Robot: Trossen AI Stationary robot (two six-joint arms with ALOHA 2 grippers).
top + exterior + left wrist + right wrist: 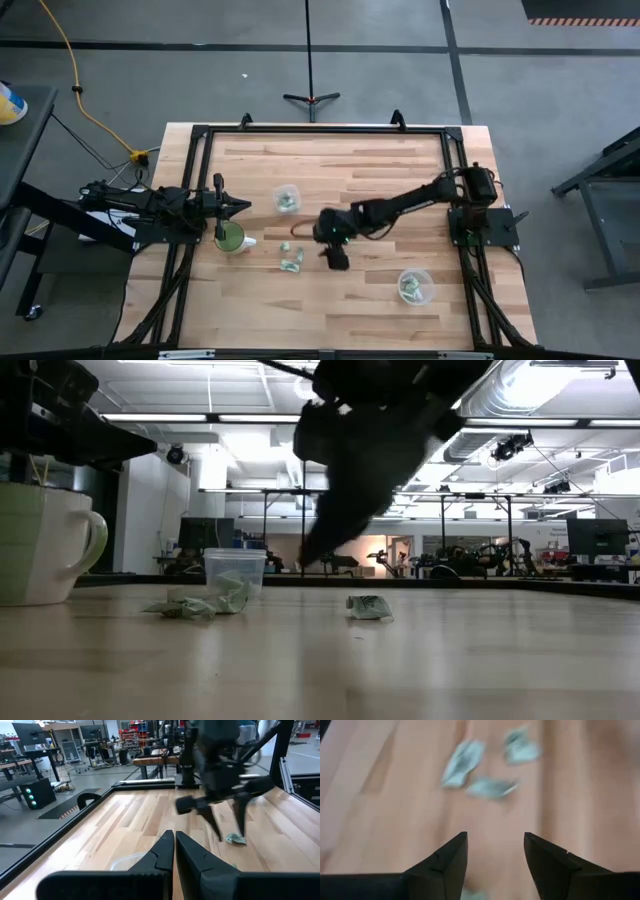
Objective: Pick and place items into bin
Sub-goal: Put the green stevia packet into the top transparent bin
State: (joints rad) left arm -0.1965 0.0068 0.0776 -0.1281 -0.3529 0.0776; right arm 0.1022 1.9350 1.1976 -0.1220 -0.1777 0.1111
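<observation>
I will next use my right gripper to grab the small wrapped piece by its printed side (473,895) and put it into a clear cup.
Small pale green-and-silvery wrapped items lie on the wooden table: three near the middle (290,262) (285,246), which show blurred ahead of my right fingers (490,787). One more item (235,839) lies just below my right gripper (335,258), which hovers open with its fingers pointing down (495,837). My left gripper (174,836) is shut. It waits at the table's left side (243,207), beside the green-lined mug (230,238). Clear cups (287,198) (415,287) hold more items.
The white mug with a green inside (40,545) stands at the table's left, close to my left arm. One clear cup (233,573) stands behind the loose items, the other near the right near corner. A black frame (320,130) rims the table.
</observation>
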